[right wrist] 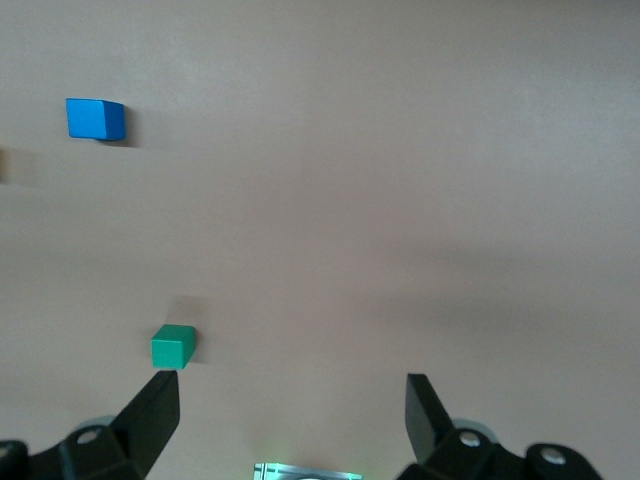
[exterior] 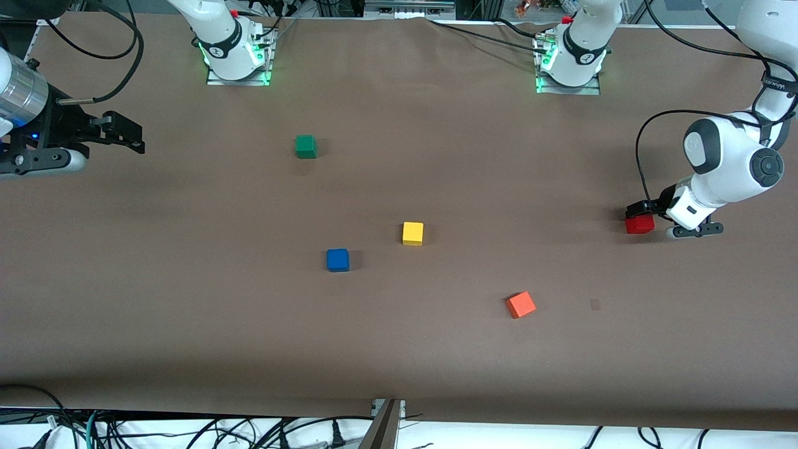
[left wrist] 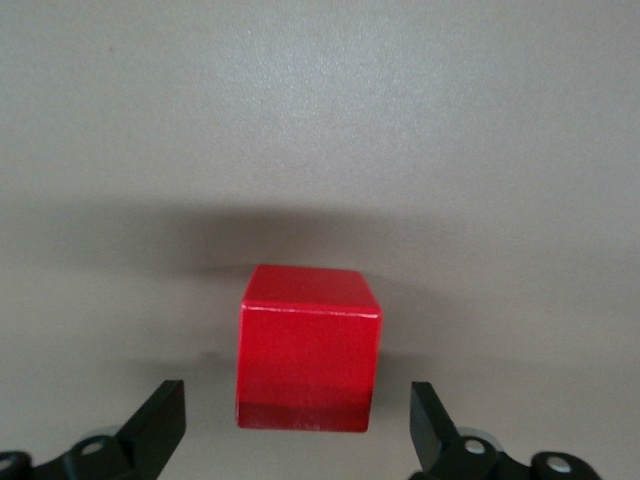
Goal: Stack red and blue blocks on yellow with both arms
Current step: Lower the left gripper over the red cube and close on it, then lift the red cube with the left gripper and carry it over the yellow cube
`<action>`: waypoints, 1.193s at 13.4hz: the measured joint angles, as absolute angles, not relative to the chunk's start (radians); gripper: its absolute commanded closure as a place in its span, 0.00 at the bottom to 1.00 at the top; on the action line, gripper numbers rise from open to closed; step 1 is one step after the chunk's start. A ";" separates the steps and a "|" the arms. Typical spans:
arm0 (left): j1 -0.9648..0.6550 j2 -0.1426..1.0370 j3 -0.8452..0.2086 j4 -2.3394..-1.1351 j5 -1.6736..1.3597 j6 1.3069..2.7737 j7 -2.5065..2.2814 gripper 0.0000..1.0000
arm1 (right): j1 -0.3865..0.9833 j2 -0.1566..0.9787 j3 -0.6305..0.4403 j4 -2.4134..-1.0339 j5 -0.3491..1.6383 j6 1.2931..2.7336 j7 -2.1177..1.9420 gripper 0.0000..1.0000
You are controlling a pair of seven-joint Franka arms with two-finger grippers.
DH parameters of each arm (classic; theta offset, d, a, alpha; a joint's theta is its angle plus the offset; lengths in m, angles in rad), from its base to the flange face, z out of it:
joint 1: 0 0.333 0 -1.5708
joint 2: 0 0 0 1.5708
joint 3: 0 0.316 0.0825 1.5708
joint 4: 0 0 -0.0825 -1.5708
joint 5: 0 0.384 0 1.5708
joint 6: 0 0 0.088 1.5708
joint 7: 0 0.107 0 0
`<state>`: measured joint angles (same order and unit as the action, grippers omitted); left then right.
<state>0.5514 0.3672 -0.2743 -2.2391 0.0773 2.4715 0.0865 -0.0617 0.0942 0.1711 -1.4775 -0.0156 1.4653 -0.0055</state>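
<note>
My left gripper should close now and would hold the red cube, with its fingers at the cube's lower sides.
The red cube (exterior: 640,224) lies on the brown table at the left arm's end. My left gripper (exterior: 641,214) is down at it, open, with a finger on each side and a gap to each; in the left wrist view the red cube (left wrist: 310,350) stands between the fingers (left wrist: 160,425) of the left gripper (left wrist: 297,420). The yellow cube (exterior: 413,233) sits mid-table. The blue cube (exterior: 337,260) lies beside it, slightly nearer the camera and toward the right arm's end; it also shows in the right wrist view (right wrist: 95,119). My right gripper (exterior: 128,135) (right wrist: 290,410) waits open and empty above the right arm's end.
A green cube (exterior: 305,146) (right wrist: 172,346) lies nearer the arm bases than the blue cube. An orange cube (exterior: 520,305) lies nearer the camera than the yellow one, toward the left arm's end. Cables hang along the table's front edge (exterior: 386,405).
</note>
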 measured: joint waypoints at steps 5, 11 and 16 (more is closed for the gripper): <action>0.551 0.367 -0.275 -2.246 0.078 2.472 0.087 0.86 | -0.062 0.094 0.171 -1.478 -0.016 1.465 -0.005 0.00; 0.547 0.362 -0.339 -2.215 0.113 2.462 0.087 0.96 | -0.062 0.095 0.171 -1.478 -0.016 1.465 -0.005 0.00; 0.425 0.357 -0.476 -2.016 0.113 2.259 -0.066 0.98 | -0.062 0.095 0.171 -1.478 -0.016 1.465 -0.005 0.00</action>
